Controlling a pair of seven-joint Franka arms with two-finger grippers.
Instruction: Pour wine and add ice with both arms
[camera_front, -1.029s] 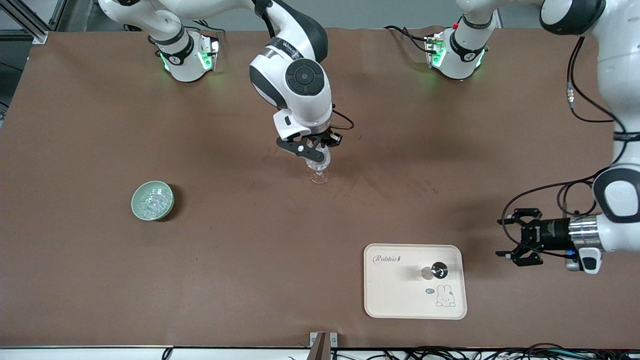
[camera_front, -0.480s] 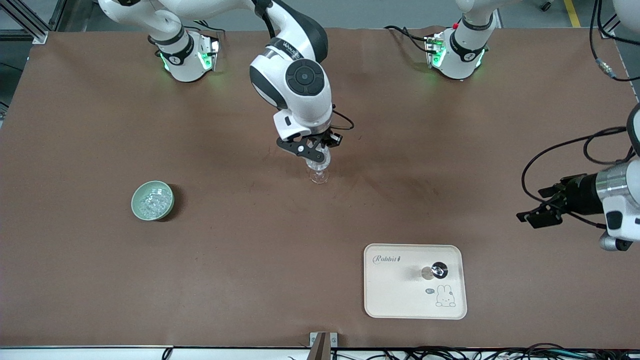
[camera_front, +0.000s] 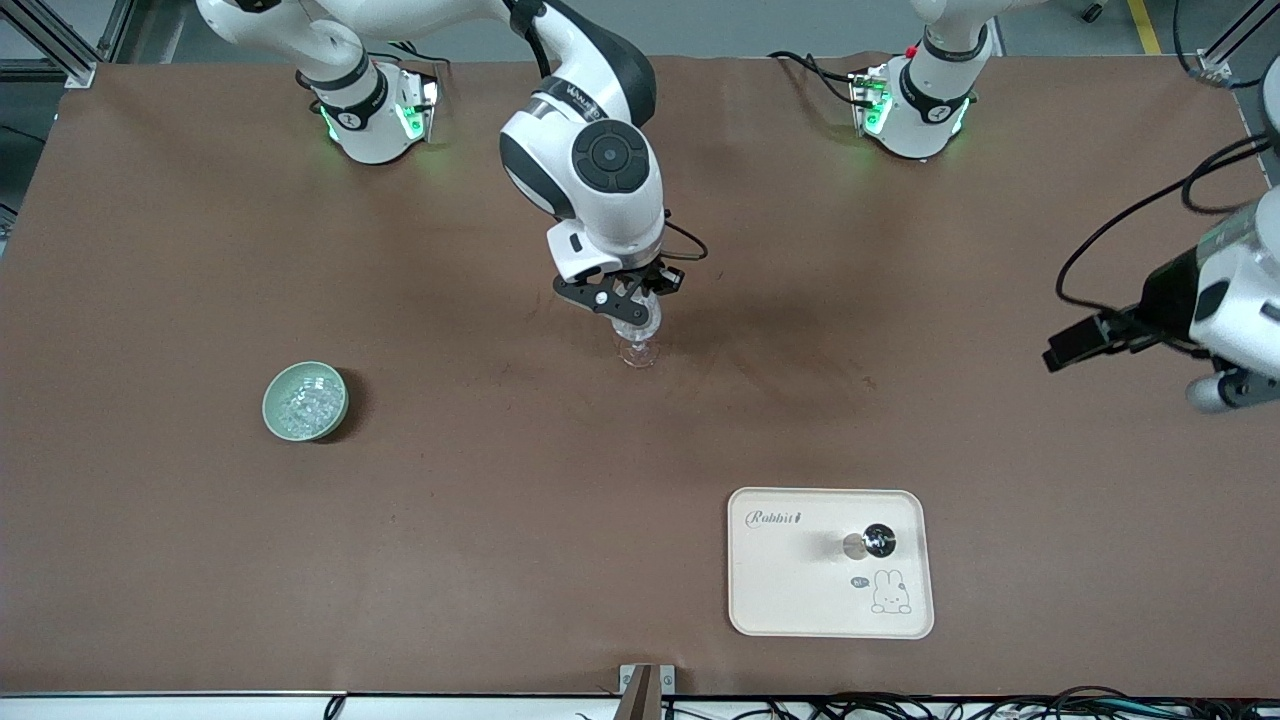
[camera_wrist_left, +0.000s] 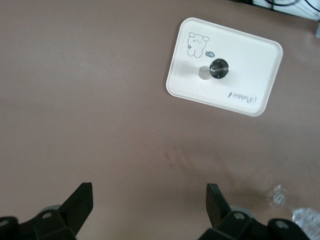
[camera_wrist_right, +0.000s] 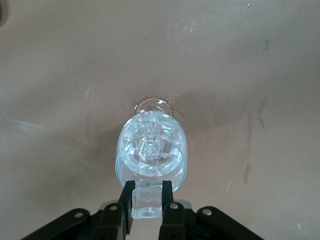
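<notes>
My right gripper should open now, because the clear ice cube is hanging over the rim of the stemmed glass (camera_front: 637, 342) (camera_wrist_right: 151, 150).
My right gripper (camera_front: 641, 303) hangs just over the clear stemmed glass (camera_front: 637, 342) at the table's middle. In the right wrist view the gripper (camera_wrist_right: 147, 187) is shut on one clear ice cube (camera_wrist_right: 147, 201) at the rim of the glass (camera_wrist_right: 151, 150), which holds several ice chunks. A pale green bowl (camera_front: 305, 400) with more ice stands toward the right arm's end. My left gripper (camera_front: 1062, 353) is open and empty, up in the air at the left arm's end of the table; in its wrist view it (camera_wrist_left: 149, 201) is over bare table.
A cream tray (camera_front: 790, 590) with a rabbit print lies near the front edge and carries a small dark round-topped object (camera_front: 878, 540). The tray (camera_wrist_left: 250, 50) and the glass's foot (camera_wrist_left: 276, 196) show in the left wrist view. Brown mat covers the table.
The left arm has lifted and swung away from beside the tray, toward the arms' bases. The right gripper has stayed over the glass with the ice cube.
</notes>
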